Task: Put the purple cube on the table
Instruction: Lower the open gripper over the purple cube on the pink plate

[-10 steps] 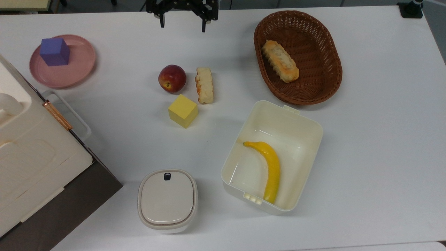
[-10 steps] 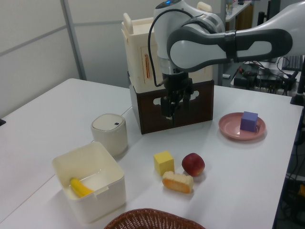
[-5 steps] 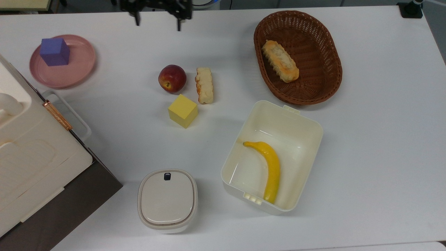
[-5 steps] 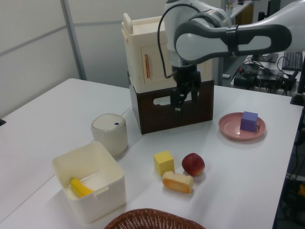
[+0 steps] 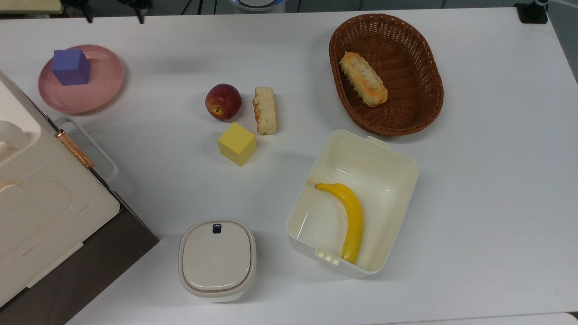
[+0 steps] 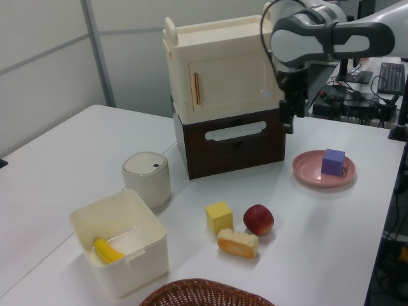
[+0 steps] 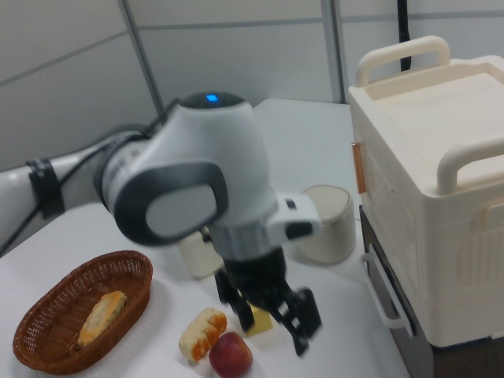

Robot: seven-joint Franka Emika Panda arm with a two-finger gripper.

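The purple cube goes on the tabletop; I'll grab its body [image 6: 333, 162] next.
The purple cube [image 5: 70, 67] rests on the round pink plate [image 5: 97, 92] at the top view's far left, upright and untouched. From the left view, the cube [image 6: 333, 162] stands on the plate [image 6: 312, 172] at the right. My gripper [image 5: 116, 17] hangs open and empty at the table's far edge, to the top view's right of the plate. In the left view the gripper [image 6: 288, 120] points down, above and left of the plate. The right view has the gripper [image 7: 269, 319] blurred, jaws apart. The white table [image 5: 474, 189] carries everything.
An apple [image 5: 223, 101], a bread piece [image 5: 264, 110] and a yellow cube [image 5: 237, 143] lie mid-table. A wicker basket [image 5: 434, 85] holds a bun. An open cream box [image 5: 408, 164] holds a banana. A lidded pot [image 5: 216, 259] and a cream cabinet [image 5: 40, 203] stand at the left.
The gripper has travelled steadily toward the top view's left along the far edge, nearing the pink plate, and stayed open. The objects have not moved.
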